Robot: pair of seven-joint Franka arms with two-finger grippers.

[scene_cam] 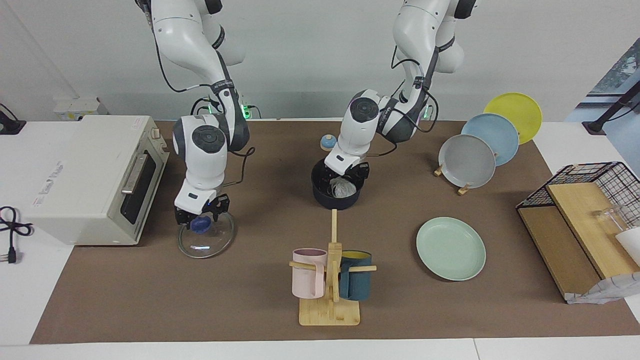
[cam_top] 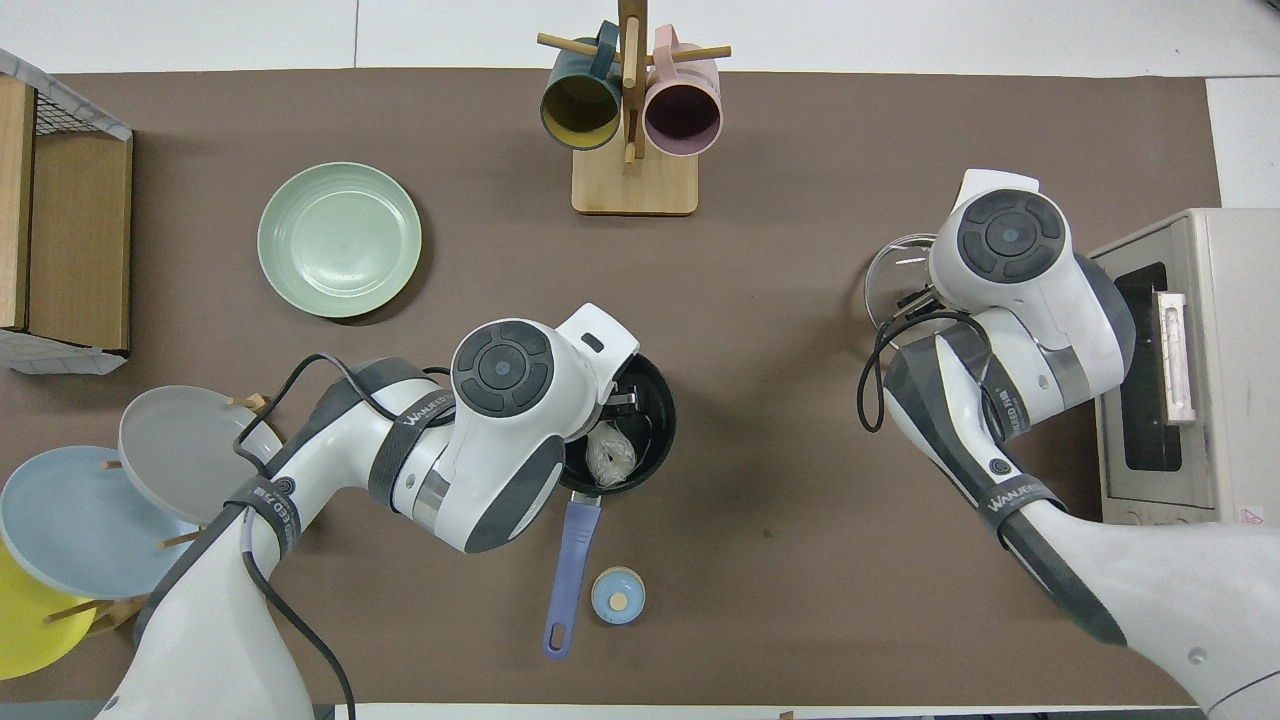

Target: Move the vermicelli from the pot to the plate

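My left gripper grabs the vermicelli bundle by its gathered end next. Then it transfers the bundle onto the mint-green plate (cam_top: 339,240).
The pot (scene_cam: 320,197) stands mid-table with its long blue handle (cam_top: 570,570) pointing toward the robots. The vermicelli (scene_cam: 343,189), a whitish plastic-wrapped bundle, lies inside it and also shows in the overhead view (cam_top: 610,455). My left gripper (scene_cam: 345,179) is lowered into the pot, open, with a finger on either side of the bundle. The mint-green plate (scene_cam: 451,248) lies bare, farther from the robots than the pot and toward the left arm's end; it also shows in the overhead view (cam_top: 340,240). My right gripper (scene_cam: 201,220) is at the blue knob of a glass lid (scene_cam: 206,242) on the table.
A wooden mug rack (scene_cam: 331,280) with a pink and a teal mug stands farther out than the pot. A toaster oven (scene_cam: 85,180) is at the right arm's end. Grey, blue and yellow plates (scene_cam: 467,160) stand in a rack, and a wire basket (scene_cam: 585,220) sits at the left arm's end. A small blue disc (cam_top: 617,595) lies beside the pot handle.
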